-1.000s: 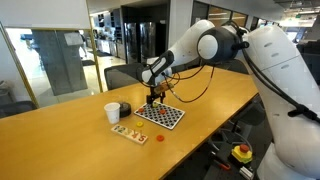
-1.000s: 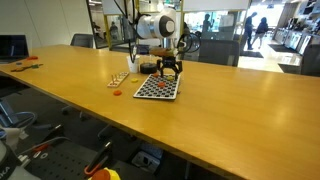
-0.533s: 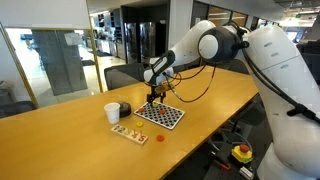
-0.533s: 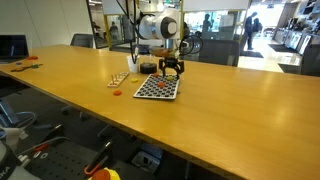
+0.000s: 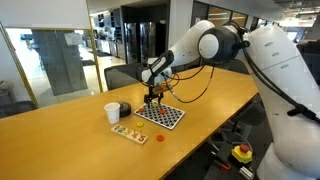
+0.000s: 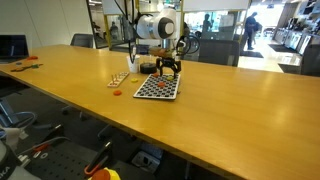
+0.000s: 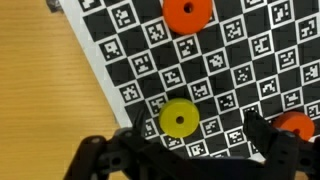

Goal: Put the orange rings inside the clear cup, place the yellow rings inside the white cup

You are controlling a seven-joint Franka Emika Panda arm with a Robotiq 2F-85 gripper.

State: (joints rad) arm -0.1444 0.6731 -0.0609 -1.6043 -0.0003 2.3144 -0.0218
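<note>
My fingers reach down level with the ring's sides, so my gripper closes on the yellow ring [image 7: 180, 119] next.
My gripper [image 5: 153, 97] hangs low over the far edge of the black-and-white checkered board [image 5: 160, 116], also seen in an exterior view [image 6: 168, 70]. In the wrist view the gripper [image 7: 195, 142] is open, with a yellow ring [image 7: 180, 119] lying flat on the board between its fingers. One orange ring [image 7: 185, 14] lies further up the board and another [image 7: 297, 124] at the right edge. The white cup [image 5: 112, 113] and the dark-looking clear cup [image 5: 124, 108] stand together beside the board. A further orange ring [image 5: 158, 139] lies on the table.
A small wooden strip [image 5: 129, 133] with several small pieces lies on the long wooden table [image 5: 60, 140] in front of the cups, and shows again in an exterior view [image 6: 119, 79]. Chairs stand behind the table.
</note>
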